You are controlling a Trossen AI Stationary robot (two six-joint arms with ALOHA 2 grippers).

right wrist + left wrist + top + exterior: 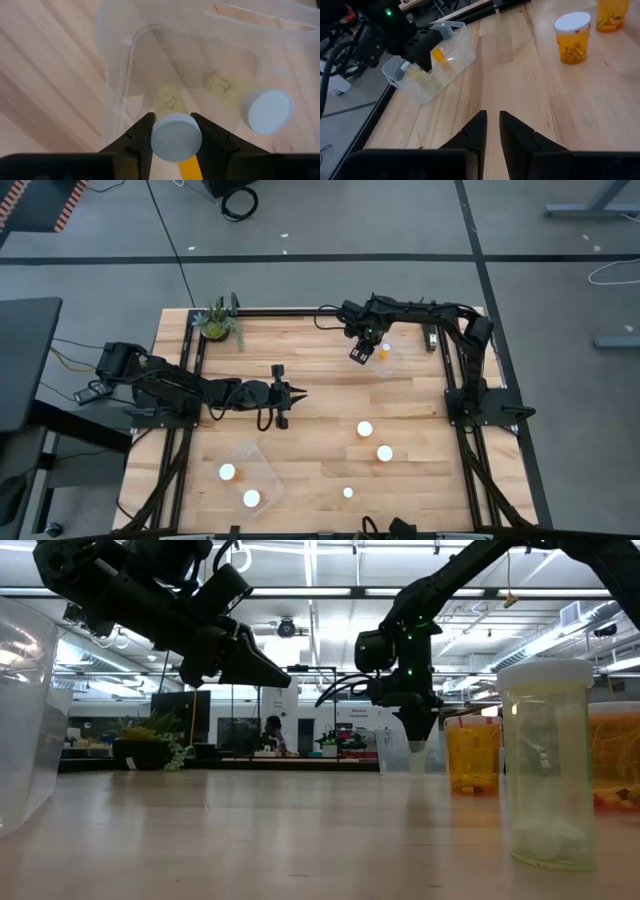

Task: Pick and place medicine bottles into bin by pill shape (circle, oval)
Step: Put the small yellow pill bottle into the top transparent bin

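The bottle (170, 105) reaches inside the clear bin's rim, over the bin's bottom, so the robot's right gripper should open.
My right gripper (360, 351) hangs over the clear bin (392, 363) at the table's far right, shut on a medicine bottle (176, 137) with a white cap. A second bottle (266, 110) stands upright on that bin's floor. My left gripper (296, 393) hovers over the table's middle left, its fingers (479, 131) empty with only a slit between them. Three bottles (365, 428) (384, 452) (348, 492) stand on their bases on the wood at the near right. Another clear bin (262, 463) at the near left holds two bottles (228, 472) (251, 498). My right gripper pinches the bottle's white cap by its rim (154, 138), one finger on each side. The fingers come from above, pointing down. The bottle hangs upright below them, cap up, its body (168, 100) reaching down into the clear bin's mouth, clear of the table.
A small potted plant (217, 321) stands at the far left corner. A dark frame (196, 350) runs along the table's edges. Bare wood lies between the two bins in the middle of the table.
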